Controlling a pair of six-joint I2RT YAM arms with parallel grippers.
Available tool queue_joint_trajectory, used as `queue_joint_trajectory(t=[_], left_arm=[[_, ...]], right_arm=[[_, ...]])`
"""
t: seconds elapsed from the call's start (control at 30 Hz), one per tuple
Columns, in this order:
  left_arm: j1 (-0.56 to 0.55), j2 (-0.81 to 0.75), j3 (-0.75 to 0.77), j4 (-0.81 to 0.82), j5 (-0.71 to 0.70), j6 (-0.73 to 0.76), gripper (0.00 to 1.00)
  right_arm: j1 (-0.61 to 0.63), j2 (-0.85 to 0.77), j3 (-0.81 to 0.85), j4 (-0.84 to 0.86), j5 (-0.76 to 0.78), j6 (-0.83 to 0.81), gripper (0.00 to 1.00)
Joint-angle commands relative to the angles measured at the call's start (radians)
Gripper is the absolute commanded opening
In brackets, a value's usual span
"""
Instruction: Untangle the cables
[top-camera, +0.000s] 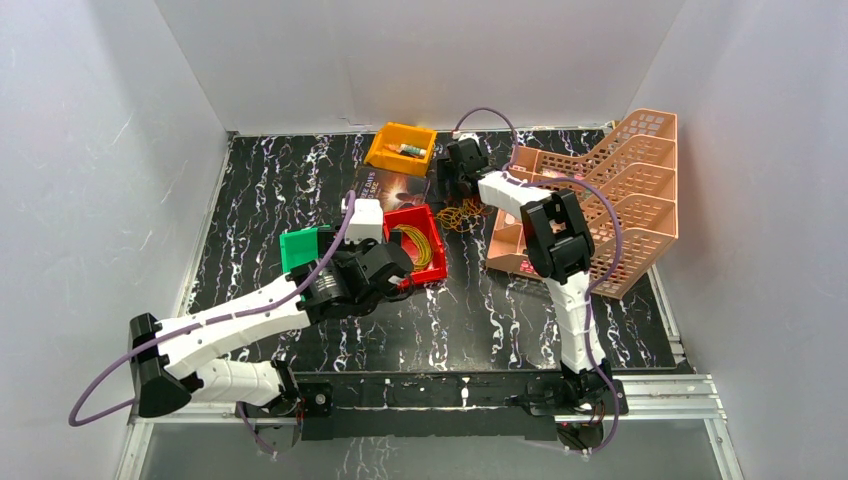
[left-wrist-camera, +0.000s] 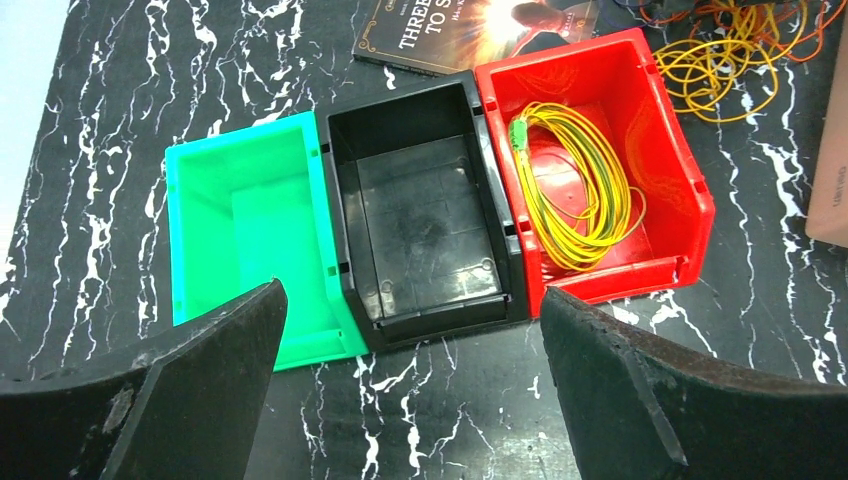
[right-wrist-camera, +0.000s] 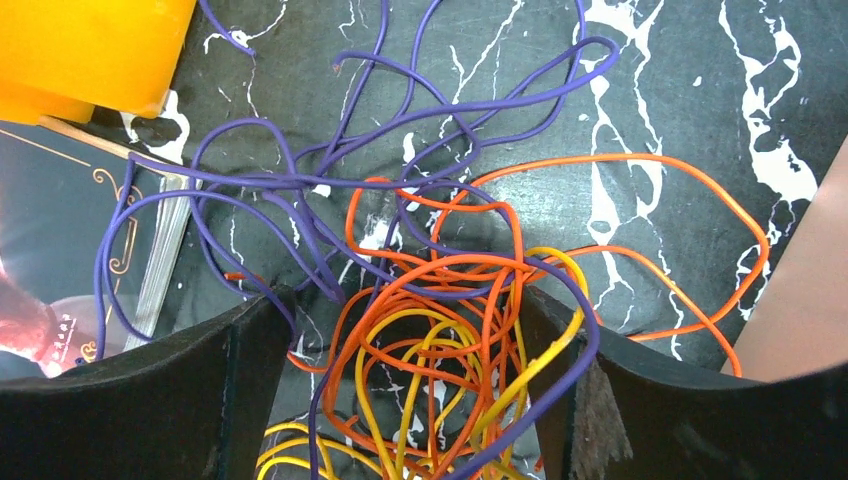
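Note:
My right gripper is ready to close on the cables: its fingers are on both sides of the orange loops, their ends down below the purple piece of cable.
The cables (right-wrist-camera: 440, 300) lie as a loose tangle of purple, orange and yellow wire loops on the black marbled table, also seen in the top view as the cables (top-camera: 462, 213). My right gripper (right-wrist-camera: 410, 400) hangs over the tangle with its jaws wide; orange and yellow loops lie between them, and a purple and a yellow strand run against the right finger (right-wrist-camera: 650, 410). From above, the right gripper (top-camera: 452, 188) is at the tangle's far edge. A separate yellow-green coil (left-wrist-camera: 575, 185) rests in the red bin (left-wrist-camera: 690, 190). My left gripper (left-wrist-camera: 415, 400) is open and empty, above the bins.
A green bin (left-wrist-camera: 200, 230), a black bin (left-wrist-camera: 420, 220) and the red bin stand side by side. A book (left-wrist-camera: 450, 30) lies behind them, with a yellow bin (top-camera: 400, 148) beyond. A peach desk organizer (top-camera: 600, 200) stands right of the tangle.

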Motion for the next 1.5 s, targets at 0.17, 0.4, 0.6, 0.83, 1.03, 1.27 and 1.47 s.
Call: queue_joint_trajectory(t=[0.17, 0.4, 0.6, 0.83, 1.03, 1.27, 1.47], left_arm=[[0.011, 0.009, 0.008, -0.047, -0.069, -0.015, 0.98], [0.064, -0.001, -0.014, -0.001, -0.036, 0.011, 0.98], [0.116, 0.023, -0.025, 0.066, 0.03, 0.069, 0.98], [0.158, 0.013, -0.049, 0.134, 0.082, 0.114, 0.98], [0.179, 0.011, -0.07, 0.144, 0.099, 0.132, 0.98], [0.208, -0.001, -0.079, 0.185, 0.109, 0.181, 0.98], [0.243, -0.021, -0.097, 0.209, 0.127, 0.211, 0.98]], right_arm=[[0.0, 0.046, 0.019, 0.004, 0.02, 0.015, 0.72], [0.0, 0.039, 0.005, 0.012, -0.019, 0.017, 0.45], [-0.002, -0.055, -0.055, 0.067, -0.038, -0.017, 0.18], [-0.006, -0.16, -0.094, 0.089, -0.059, -0.024, 0.0], [-0.006, -0.275, -0.115, 0.091, -0.063, -0.039, 0.0], [-0.006, -0.408, -0.155, 0.064, -0.054, -0.057, 0.0], [-0.005, -0.527, -0.202, 0.02, -0.064, -0.061, 0.0]])
